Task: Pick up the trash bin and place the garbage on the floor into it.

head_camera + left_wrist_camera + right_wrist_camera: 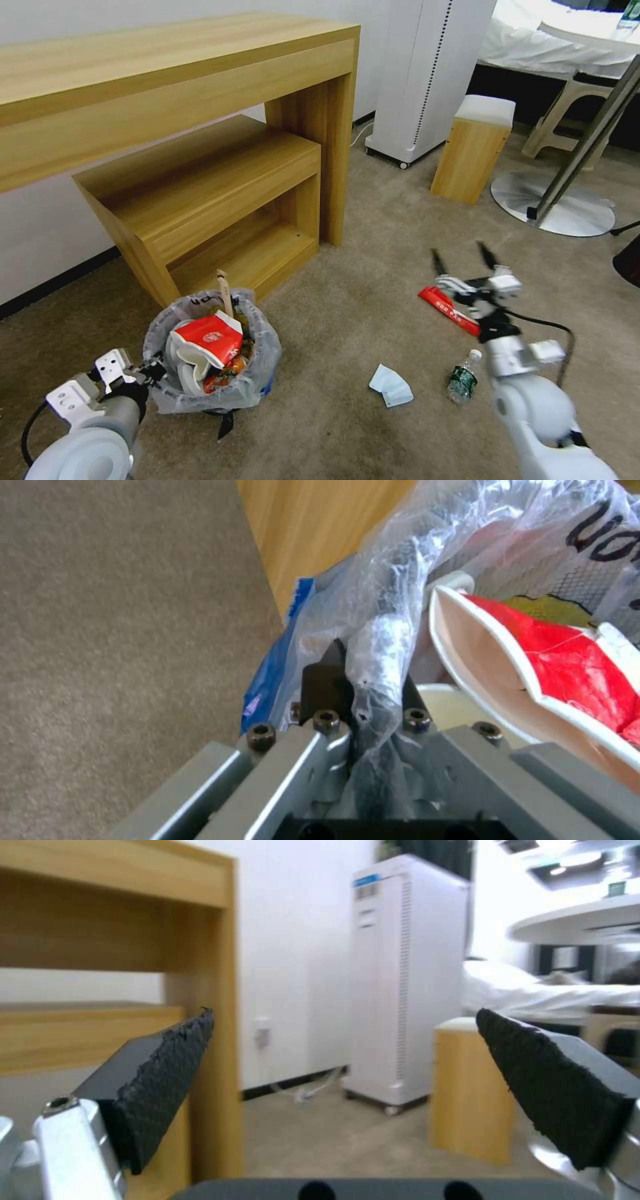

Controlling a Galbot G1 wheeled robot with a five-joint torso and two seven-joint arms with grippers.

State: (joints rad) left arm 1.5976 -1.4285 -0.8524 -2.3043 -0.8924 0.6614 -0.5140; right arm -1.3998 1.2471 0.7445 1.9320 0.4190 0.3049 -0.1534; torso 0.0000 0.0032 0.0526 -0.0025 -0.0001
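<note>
My right gripper grabs the pale-blue face mask (391, 387) next, and lifts it off the floor to put it into the trash bin.
The trash bin (253, 380), a small round one lined with a crinkly plastic bag (393, 590), sits on the beige carpet floor (347, 300) at the lower left. It holds a red paper box (210, 339), a white disposable bowl (183, 370) and a wooden stick (225, 292). My left gripper (159, 372) (370, 680) is shut on the bin's bagged rim. A long red wrapper (448, 308), a green-labelled bottle (462, 379) and a pale-blue scrap (391, 387) lie on the floor. My right gripper (459, 252) (360, 1060) hangs open above the red wrapper, holding nothing.
A wooden desk (200, 73) with a lower shelf unit (220, 193) stands right behind the bin. Farther back are a tall white appliance (427, 73), a wooden stool (473, 150), a white plastic stool (560, 113) and a round metal table base (553, 203).
</note>
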